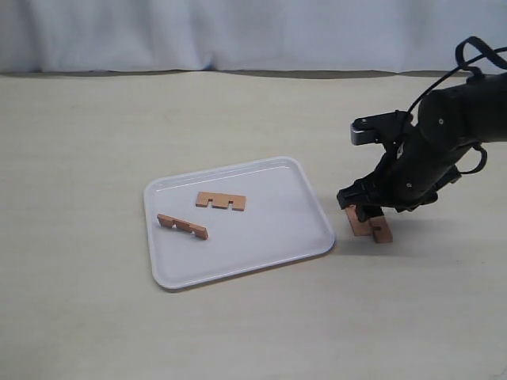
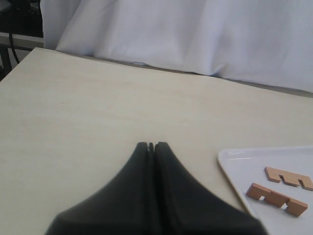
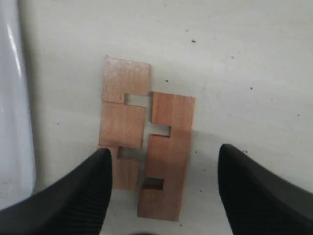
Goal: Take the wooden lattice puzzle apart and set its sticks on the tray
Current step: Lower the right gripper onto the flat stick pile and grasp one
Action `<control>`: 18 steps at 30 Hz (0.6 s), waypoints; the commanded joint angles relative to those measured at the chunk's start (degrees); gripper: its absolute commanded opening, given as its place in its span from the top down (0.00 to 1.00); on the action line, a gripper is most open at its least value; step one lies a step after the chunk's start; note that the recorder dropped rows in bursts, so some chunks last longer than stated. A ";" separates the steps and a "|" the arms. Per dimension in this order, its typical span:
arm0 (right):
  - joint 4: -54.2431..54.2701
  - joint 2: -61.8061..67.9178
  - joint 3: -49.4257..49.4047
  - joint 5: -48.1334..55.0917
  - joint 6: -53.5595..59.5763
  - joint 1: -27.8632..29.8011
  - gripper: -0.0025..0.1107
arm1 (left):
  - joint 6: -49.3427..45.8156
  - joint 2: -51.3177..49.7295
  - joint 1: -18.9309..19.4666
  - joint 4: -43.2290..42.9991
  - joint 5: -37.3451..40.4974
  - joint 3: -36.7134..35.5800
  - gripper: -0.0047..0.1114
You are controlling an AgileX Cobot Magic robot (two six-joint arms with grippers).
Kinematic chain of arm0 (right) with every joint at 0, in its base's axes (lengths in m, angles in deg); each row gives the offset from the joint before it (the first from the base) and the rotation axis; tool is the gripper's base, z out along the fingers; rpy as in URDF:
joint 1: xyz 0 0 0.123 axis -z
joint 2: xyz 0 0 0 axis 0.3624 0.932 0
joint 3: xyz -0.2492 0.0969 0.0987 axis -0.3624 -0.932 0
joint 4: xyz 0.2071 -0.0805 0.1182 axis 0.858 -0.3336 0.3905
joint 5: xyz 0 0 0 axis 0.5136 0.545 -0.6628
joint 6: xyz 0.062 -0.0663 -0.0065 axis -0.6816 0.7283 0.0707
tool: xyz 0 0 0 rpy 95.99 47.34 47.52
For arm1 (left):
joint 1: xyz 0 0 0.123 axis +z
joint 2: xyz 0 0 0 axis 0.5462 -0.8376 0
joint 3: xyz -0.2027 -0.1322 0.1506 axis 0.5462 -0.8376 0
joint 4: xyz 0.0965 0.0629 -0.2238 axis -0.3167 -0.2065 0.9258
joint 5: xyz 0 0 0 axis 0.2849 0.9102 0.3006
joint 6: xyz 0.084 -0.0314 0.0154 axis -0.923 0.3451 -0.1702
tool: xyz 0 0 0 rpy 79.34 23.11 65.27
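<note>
My right gripper takes hold of only the right-hand notched stick by its long edges next, to get one of the last two loose sticks onto the tray.
The white tray (image 1: 277, 229) lies mid-table with two reddish-brown notched sticks on it, one (image 1: 221, 202) toward the back and one (image 1: 182, 226) near its left rim. Of the wooden lattice puzzle, two sticks (image 1: 370, 226) lie flat on the table just right of the tray. In the right wrist view they lie side by side, one (image 3: 122, 122) next to the other (image 3: 171, 112), notches facing. My right gripper (image 3: 164, 152) hangs open over them, a finger on each side, holding nothing. My left gripper (image 2: 151, 145) is shut and empty above bare table, left of the tray (image 2: 234, 164).
A white cloth backdrop (image 1: 238, 32) runs along the far table edge. The right arm (image 1: 444, 142) reaches in from the right side. The left arm does not show in the exterior view.
</note>
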 commanded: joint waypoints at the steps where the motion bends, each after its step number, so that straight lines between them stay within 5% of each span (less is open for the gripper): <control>1: -6.05 0.91 1.74 1.79 -5.88 -2.02 0.45 | 0.20 0.11 -0.42 0.03 -0.64 -0.11 0.96; 10: -5.70 3.75 1.74 1.49 -6.34 -1.78 0.57 | 0.20 0.11 -0.42 0.03 -0.64 -0.11 0.96; 18: -5.54 3.87 3.61 2.64 -6.93 -1.75 0.57 | 0.20 0.11 -0.42 0.03 -0.64 -0.11 0.96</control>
